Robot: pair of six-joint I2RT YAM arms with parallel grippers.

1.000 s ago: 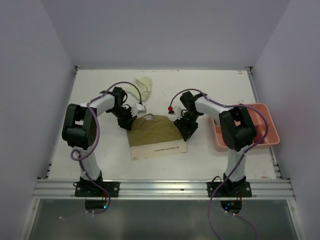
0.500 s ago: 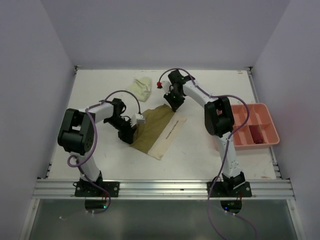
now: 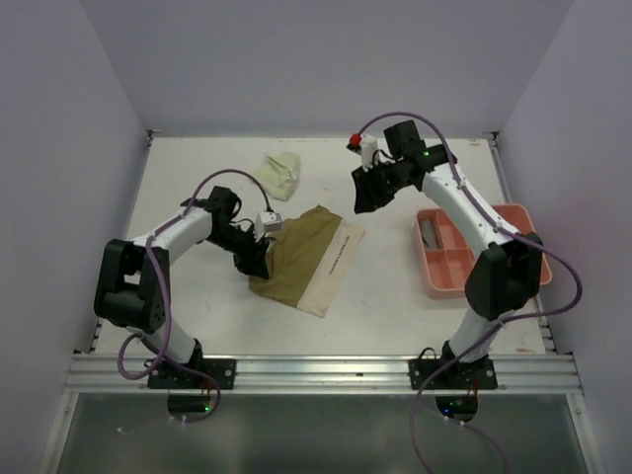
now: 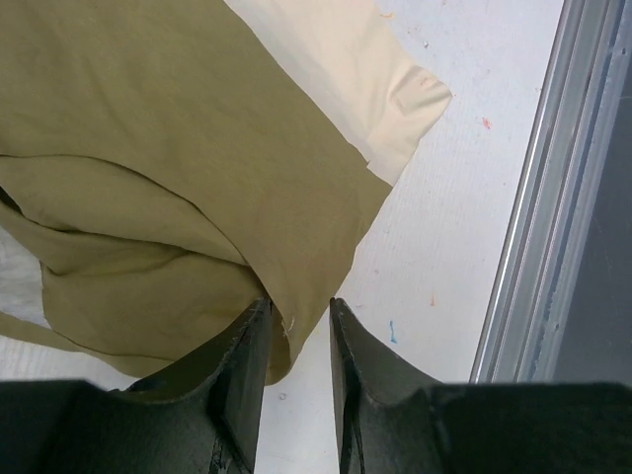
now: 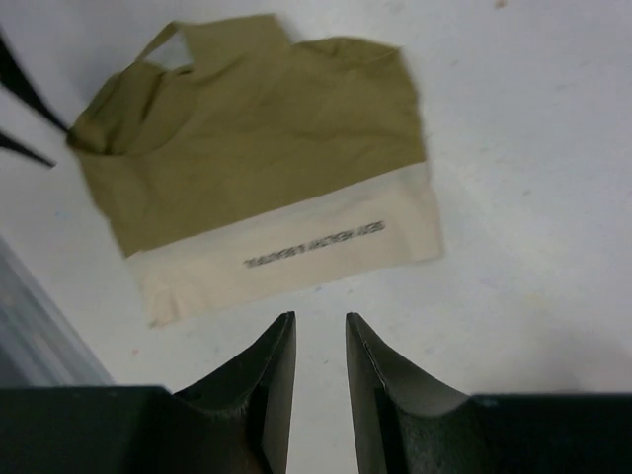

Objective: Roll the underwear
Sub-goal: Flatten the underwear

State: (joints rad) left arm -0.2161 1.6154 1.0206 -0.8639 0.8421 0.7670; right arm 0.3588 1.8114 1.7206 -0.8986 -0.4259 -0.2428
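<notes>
Next, my right gripper grabs the cream waistband's rail-side corner (image 3: 320,310), opposite my left gripper, to spread the underwear (image 3: 296,259) for rolling.
The olive-tan underwear (image 3: 296,259) with a cream waistband (image 3: 336,259) lies flat mid-table. My left gripper (image 3: 259,259) sits at its left edge. In the left wrist view the gripper (image 4: 299,306) is open a little, and a fold of the olive cloth (image 4: 168,148) reaches between the jaws, loose. My right gripper (image 3: 365,193) hangs above the table, behind and to the right of the garment. In its own view the gripper (image 5: 320,318) is open and empty, and the waistband (image 5: 296,247) lies just beyond it. A pale yellow-green garment (image 3: 279,173) lies crumpled at the back.
A salmon-pink compartment tray (image 3: 449,269) stands on the right, partly behind my right arm, with a grey item (image 3: 430,234) in one compartment. The aluminium rail (image 3: 326,373) runs along the near table edge and shows in the left wrist view (image 4: 583,197).
The olive underwear was swung round to lie diagonally. My right gripper has let go of its far corner and drawn back to the right. My left gripper has opened.
</notes>
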